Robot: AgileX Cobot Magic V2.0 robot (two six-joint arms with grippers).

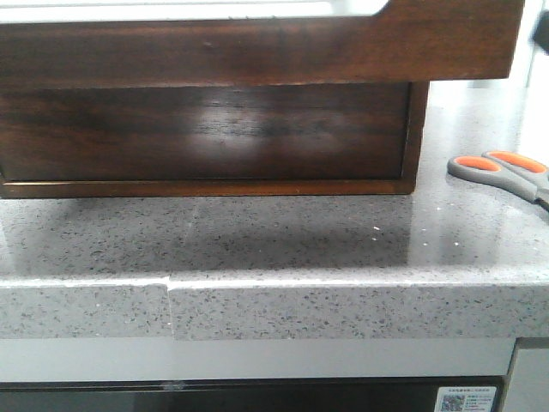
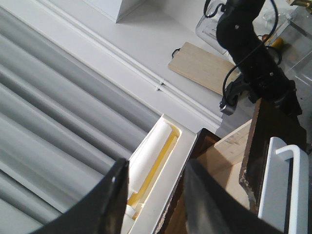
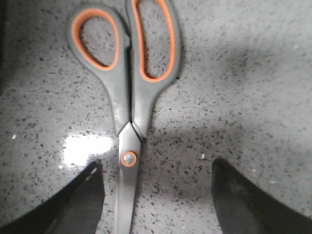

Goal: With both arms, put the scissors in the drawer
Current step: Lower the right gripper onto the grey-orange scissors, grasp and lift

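My right gripper is open, with its fingers above the scissors' blade. It needs to move down to the blade first, then close on the scissors.
The dark brown drawer (image 1: 257, 43) stands pulled out toward me at the top of the front view, a strip of white lining showing on top. In the left wrist view my left gripper (image 2: 156, 195) has its fingers open, not gripping the drawer. The scissors (image 1: 502, 172) lie flat on the counter at the far right, blades closed. In the right wrist view they (image 3: 129, 112) lie handles away, blade between the fingers of my open right gripper (image 3: 156, 195), nearer one finger, not touched.
The wooden cabinet box (image 1: 206, 129) sits on the grey speckled counter (image 1: 257, 249), whose front edge (image 1: 257, 305) runs across. The black right arm (image 2: 248, 53) reaches down beyond the cabinet. A wooden board (image 2: 200, 66) and a clear plastic container (image 2: 295, 34) lie behind.
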